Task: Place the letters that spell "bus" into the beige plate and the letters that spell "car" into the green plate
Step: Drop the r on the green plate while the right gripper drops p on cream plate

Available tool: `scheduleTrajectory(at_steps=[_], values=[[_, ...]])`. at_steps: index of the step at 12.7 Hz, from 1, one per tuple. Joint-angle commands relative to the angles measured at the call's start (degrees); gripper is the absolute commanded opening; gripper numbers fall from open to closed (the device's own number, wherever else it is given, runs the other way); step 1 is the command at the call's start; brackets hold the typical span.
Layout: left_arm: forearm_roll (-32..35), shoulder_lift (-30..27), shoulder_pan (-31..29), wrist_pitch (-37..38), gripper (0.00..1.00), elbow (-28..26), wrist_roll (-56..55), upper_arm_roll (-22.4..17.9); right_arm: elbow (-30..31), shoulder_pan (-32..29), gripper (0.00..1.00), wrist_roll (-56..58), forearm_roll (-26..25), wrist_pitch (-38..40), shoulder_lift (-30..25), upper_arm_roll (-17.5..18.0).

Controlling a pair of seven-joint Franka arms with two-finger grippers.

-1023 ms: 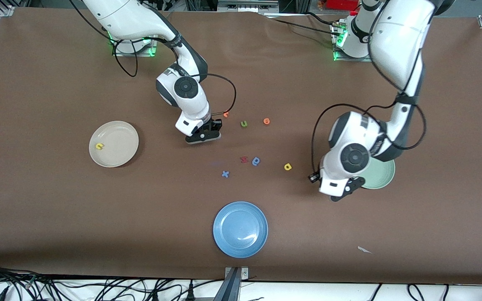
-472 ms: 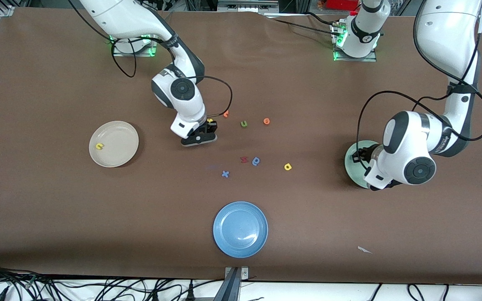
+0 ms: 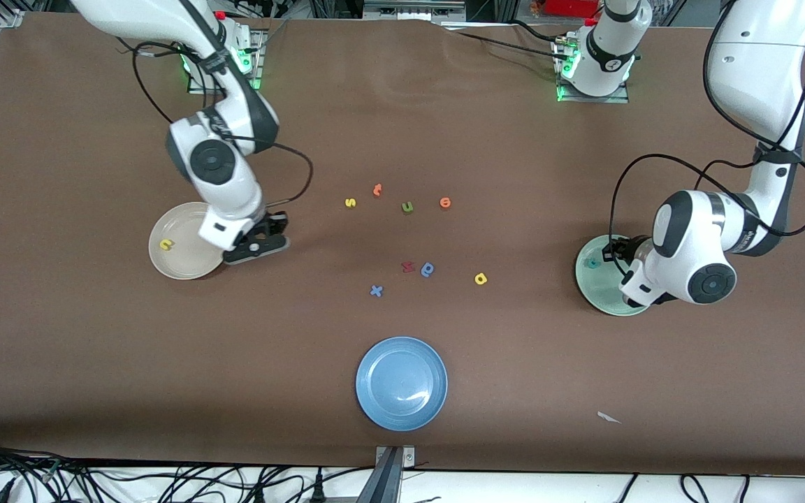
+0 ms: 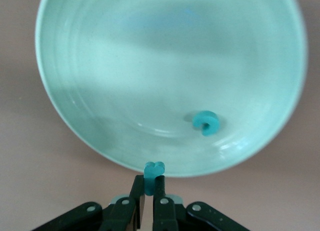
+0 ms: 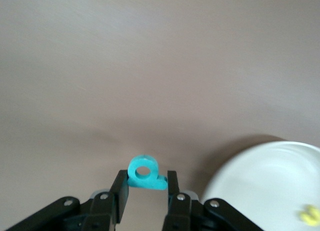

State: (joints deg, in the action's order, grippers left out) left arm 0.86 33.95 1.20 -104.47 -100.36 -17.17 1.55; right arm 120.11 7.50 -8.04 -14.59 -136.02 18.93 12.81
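Observation:
My right gripper should keep the teal b (image 5: 146,180) until it has moved about 14 cm across, over the beige plate (image 5: 270,188), and about 2 cm down: the b hangs short of the plate's rim and would miss if I opened now.
My right gripper (image 3: 261,242) is shut on the teal b (image 5: 143,173) and hangs over the table just beside the beige plate (image 3: 189,260). A yellow u (image 3: 165,244) lies in that plate. Over the rim of the green plate (image 3: 595,286), my left gripper (image 4: 150,179) is shut on a teal hooked r (image 4: 154,171). A teal c (image 4: 205,123) lies in the green plate. The yellow s (image 3: 351,202) lies mid-table. The yellow a (image 3: 481,279) lies nearer the front camera, toward the green plate.
Loose letters lie mid-table: two orange ones (image 3: 377,189) (image 3: 445,202), a green u (image 3: 407,207), a red one (image 3: 407,266), a blue bowl-shaped one (image 3: 428,269) and a blue x (image 3: 376,290). A blue plate (image 3: 401,383) sits near the front edge.
My right gripper has carried the teal b from the letter cluster over to the beige plate, uncovering the yellow s. My left gripper has swung over the green plate's rim with the r.

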Motion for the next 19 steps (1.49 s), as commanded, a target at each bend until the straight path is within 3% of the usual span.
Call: scheduleTrajectory(at_steps=[1, 2, 3, 4, 5, 6, 8, 10, 12, 14, 19], values=[[1.42, -1.96, -0.85, -1.97, 0.10, -3.52, 1.78, 0.38, 4.52, -7.91, 0.26, 10.98, -0.53, -0.04, -3.64, 1.25], [1.42, -1.96, -0.93, -1.79, 0.20, -3.70, 1.96, 0.47, 5.30, -10.37, 0.26, 14.24, -0.53, -0.04, -3.99, 1.25], [1.42, -1.96, -1.02, -1.44, 0.50, -3.62, 2.14, 0.47, 6.10, -12.40, 0.31, 16.97, -0.35, -0.04, -3.99, 1.25], [1.33, -1.96, -0.93, -1.44, 0.96, -3.27, 2.23, 0.47, 7.06, -14.16, 0.38, 18.22, -0.26, -0.30, -3.99, 1.34], [1.33, -2.13, -0.76, -1.18, 1.00, -2.65, 1.79, 0.47, 7.68, -14.61, 0.48, 18.41, -0.26, -0.56, -3.91, 1.25], [0.64, -2.31, -0.15, -0.92, 1.00, -1.78, 1.27, 0.56, 7.69, -14.62, 0.71, 18.32, -0.18, -0.65, -3.82, 1.34], [-0.94, -2.48, 0.56, -0.91, 1.00, 2.08, -5.37, 3.00, 7.69, -14.62, 0.87, 17.97, 0.61, -0.65, -3.90, 1.34], [-3.40, -2.14, 0.91, -1.09, 1.00, 6.38, -14.42, 5.38, 7.60, -14.53, 0.87, 17.62, 4.11, -0.48, -3.90, 1.52], [-4.73, -1.87, 2.40, -1.70, 1.00, 8.07, -19.72, 7.41, 7.60, -14.18, 0.87, 14.82, 7.62, -0.65, -3.82, 4.57], [-4.82, -0.91, 5.99, -5.63, 1.00, 9.04, -26.56, 7.41, 7.34, -9.90, 0.87, 6.94, 10.10, -1.61, -3.47, 5.56], [-4.03, 5.41, 14.70, -20.40, 0.98, 9.22, -41.60, 7.24, 7.16, 4.43, 0.88, -19.78, 10.20, -10.13, -1.01, 5.56]])
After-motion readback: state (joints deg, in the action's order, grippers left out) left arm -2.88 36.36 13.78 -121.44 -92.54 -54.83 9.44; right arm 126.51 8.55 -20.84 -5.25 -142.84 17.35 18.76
